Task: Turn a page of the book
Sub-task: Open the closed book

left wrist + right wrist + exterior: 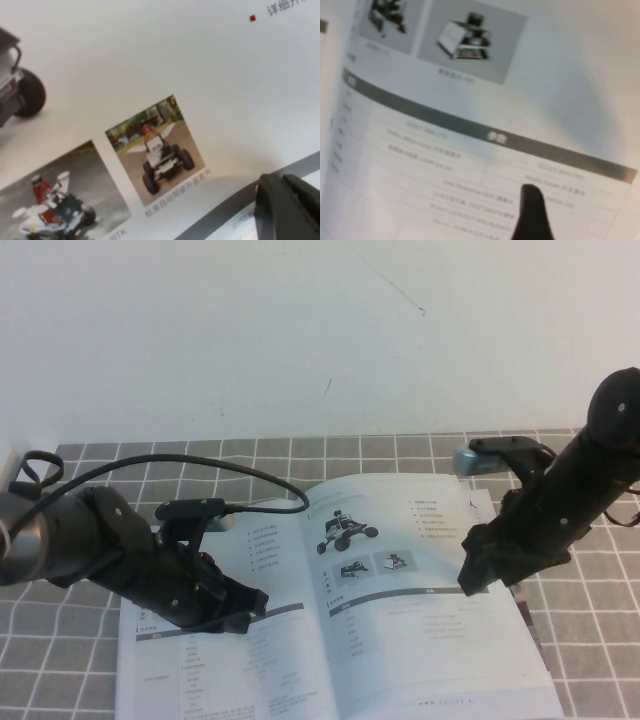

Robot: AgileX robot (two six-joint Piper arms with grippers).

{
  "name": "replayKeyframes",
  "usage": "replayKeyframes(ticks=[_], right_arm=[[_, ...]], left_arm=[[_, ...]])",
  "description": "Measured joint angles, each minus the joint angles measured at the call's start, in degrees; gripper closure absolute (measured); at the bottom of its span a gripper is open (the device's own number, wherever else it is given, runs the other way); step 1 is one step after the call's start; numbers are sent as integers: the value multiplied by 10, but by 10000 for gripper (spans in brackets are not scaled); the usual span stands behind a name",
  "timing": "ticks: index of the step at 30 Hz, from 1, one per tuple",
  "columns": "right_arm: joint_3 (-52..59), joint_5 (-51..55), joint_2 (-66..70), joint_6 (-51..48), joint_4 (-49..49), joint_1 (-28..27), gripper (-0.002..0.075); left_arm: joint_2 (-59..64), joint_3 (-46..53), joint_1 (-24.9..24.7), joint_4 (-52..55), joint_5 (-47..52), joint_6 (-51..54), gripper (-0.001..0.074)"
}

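Observation:
The robot's right gripper should next turn the page, which lies flat across the open book (250, 680), by lifting the page (516, 592) and pushing it over to the left.
The book (250, 680) lies open on the checkered cloth. Its right-hand page (420, 540) carries a wheeled rover photo, two thumbnails, a grey bar and text tables. My left gripper (245, 612) rests low on the left-hand leaf near the spine, fingers together; in the left wrist view the left gripper (282, 181) is shut above a grey bar on the book (150, 60). My right gripper (476, 575) hangs over the right page's outer half, open and holding nothing. In the right wrist view one of its fingertips (532, 210) shows above the table on the page (470, 100).
A grey-and-white checkered cloth (90, 660) covers the table up to a white wall (300, 330). A black cable (200, 465) loops from the left arm over the book's top left corner. The book's right edge (535, 640) lies below the right arm.

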Motion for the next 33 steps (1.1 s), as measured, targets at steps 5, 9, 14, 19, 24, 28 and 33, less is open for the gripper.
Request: replayKeyframes(ticks=[5,9,14,19,24,28,33], right_arm=[[21,4,17,8,5,-10,265],[27,6,35,-5,34,-13,265],[27,14,40,-40,90,-14,265],[27,36,46,-104,186,-15,265],[27,50,46,-133,226,-15,265],[27,53,46,-141,228,-16,265],[17,59,46,-125,193,-31,266]], left_arm=[[0,0,0,12,-2,-1,739],[0,0,0,13,-2,-1,739],[0,0,0,16,-2,-1,739],[0,0,0,16,-4,-1,739],[0,0,0,15,-4,-1,739],[0,0,0,10,-4,-1,739],[0,0,0,10,-3,-1,739]])
